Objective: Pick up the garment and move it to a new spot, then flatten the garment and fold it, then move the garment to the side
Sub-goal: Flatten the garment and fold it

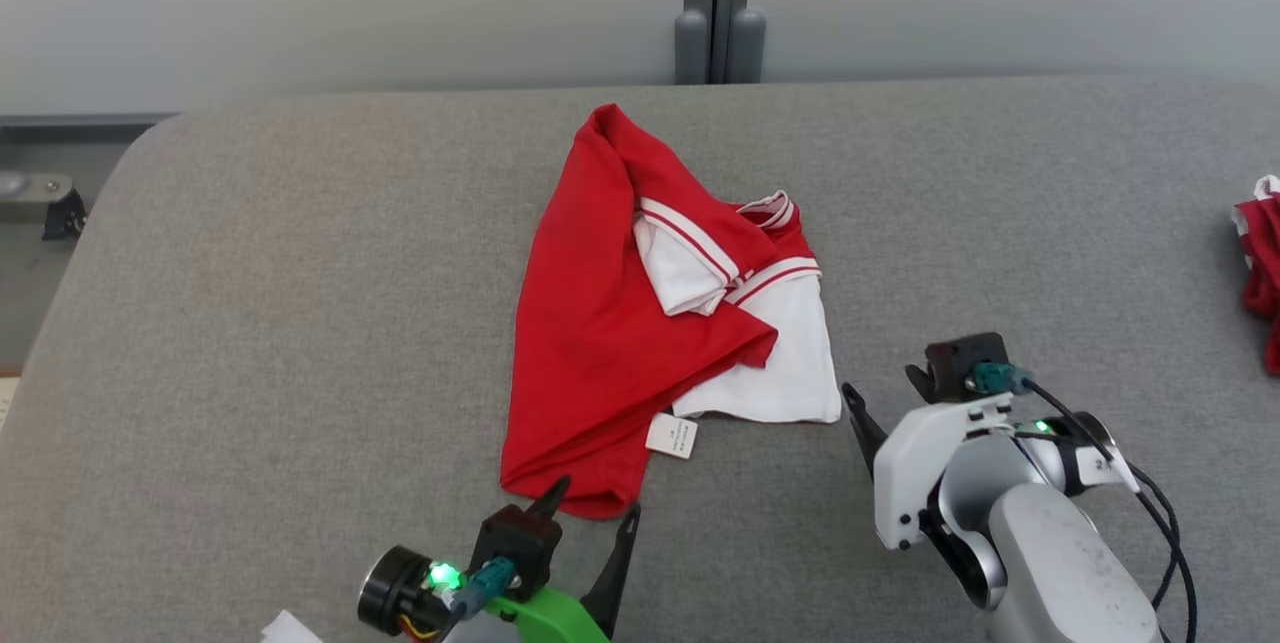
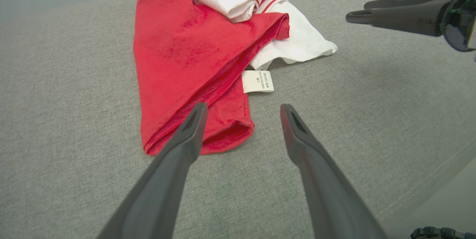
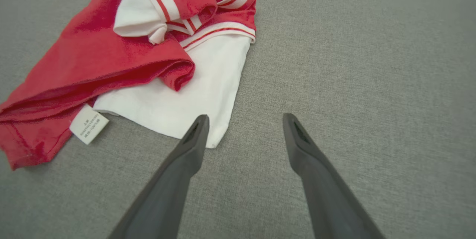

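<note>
I should next use my left gripper to grab the garment by its red hem corner [image 1: 615, 506] [image 2: 247, 127]. The garment's open edge stands up there, while the red panel lies slack.
A red and white garment [image 1: 600, 323] lies crumpled in the middle of the grey padded table [image 1: 250, 323], with a white label [image 1: 672, 436] sticking out at its near edge. My left gripper [image 1: 596, 501] is open, just short of the garment's [image 2: 178, 53] near red corner, with its left fingertip over the red hem and nothing between the jaws of the left gripper [image 2: 243, 108]. My right gripper [image 1: 885, 385] stands open to the right of the white panel. In the right wrist view the right gripper [image 3: 245, 117] is empty, its left fingertip over the white corner of the garment [image 3: 111, 57].
Another red and white cloth [image 1: 1262, 253] lies at the table's far right edge. A grey post [image 1: 718, 23] stands behind the table against the pale wall. The right gripper's fingers [image 2: 390, 14] cross the left wrist view's top right. Bare grey surface lies left and right of the garment.
</note>
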`<state>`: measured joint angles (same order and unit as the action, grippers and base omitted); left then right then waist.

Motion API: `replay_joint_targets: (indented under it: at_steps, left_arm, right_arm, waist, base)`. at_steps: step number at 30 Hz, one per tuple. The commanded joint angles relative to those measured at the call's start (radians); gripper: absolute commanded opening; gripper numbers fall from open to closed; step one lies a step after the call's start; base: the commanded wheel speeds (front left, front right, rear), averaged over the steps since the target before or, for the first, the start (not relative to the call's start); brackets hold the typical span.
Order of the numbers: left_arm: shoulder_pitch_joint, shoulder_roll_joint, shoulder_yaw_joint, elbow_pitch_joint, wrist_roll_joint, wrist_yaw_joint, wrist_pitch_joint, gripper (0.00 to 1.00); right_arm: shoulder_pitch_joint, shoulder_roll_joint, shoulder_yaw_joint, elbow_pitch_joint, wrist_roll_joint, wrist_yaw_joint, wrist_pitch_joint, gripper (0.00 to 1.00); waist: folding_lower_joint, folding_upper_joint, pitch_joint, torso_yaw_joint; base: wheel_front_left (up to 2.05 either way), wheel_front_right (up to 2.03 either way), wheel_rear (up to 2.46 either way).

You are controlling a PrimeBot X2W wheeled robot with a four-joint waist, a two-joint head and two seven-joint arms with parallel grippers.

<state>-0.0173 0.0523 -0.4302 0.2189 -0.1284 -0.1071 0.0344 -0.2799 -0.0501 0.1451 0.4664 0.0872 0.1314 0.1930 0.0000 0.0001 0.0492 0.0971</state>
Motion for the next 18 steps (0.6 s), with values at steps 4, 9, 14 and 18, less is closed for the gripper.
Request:
replay_joint_targets:
  at_steps: [4,9,14,18]
  left_arm:
    - [-0.084,0.001,-0.052,0.054,-0.028,-0.006,-0.01,1.0]
    - [-0.134,0.0,-0.107,0.118,-0.07,0.017,-0.034,1.0]
    - [-0.165,0.0,-0.15,0.165,-0.098,0.039,-0.075,1.0]
    - [-0.195,0.0,-0.177,0.196,-0.111,0.048,-0.096,1.0]
  right_arm:
    - [-0.073,-0.004,0.033,0.057,0.026,-0.001,0.022,1.0]
    - [-0.113,-0.002,0.051,0.115,0.045,-0.001,0.016,1.0]
    - [-0.127,-0.002,0.063,0.158,0.054,-0.001,-0.001,1.0]
    - [-0.133,-0.002,0.07,0.183,0.059,-0.002,-0.005,1.0]
  waist:
    - [0.0,-0.0001,0.084,0.032]
    - [0.0,-0.0001,0.116,0.031]
    - [0.0,-0.0001,0.132,0.026]
    - [0.0,-0.0001,0.143,0.025]
  base:
    - [0.0,0.0,0.0]
    - [0.0,0.0,0.0]
    - [0.0,0.0,0.0]
    - [0.0,0.0,0.0]
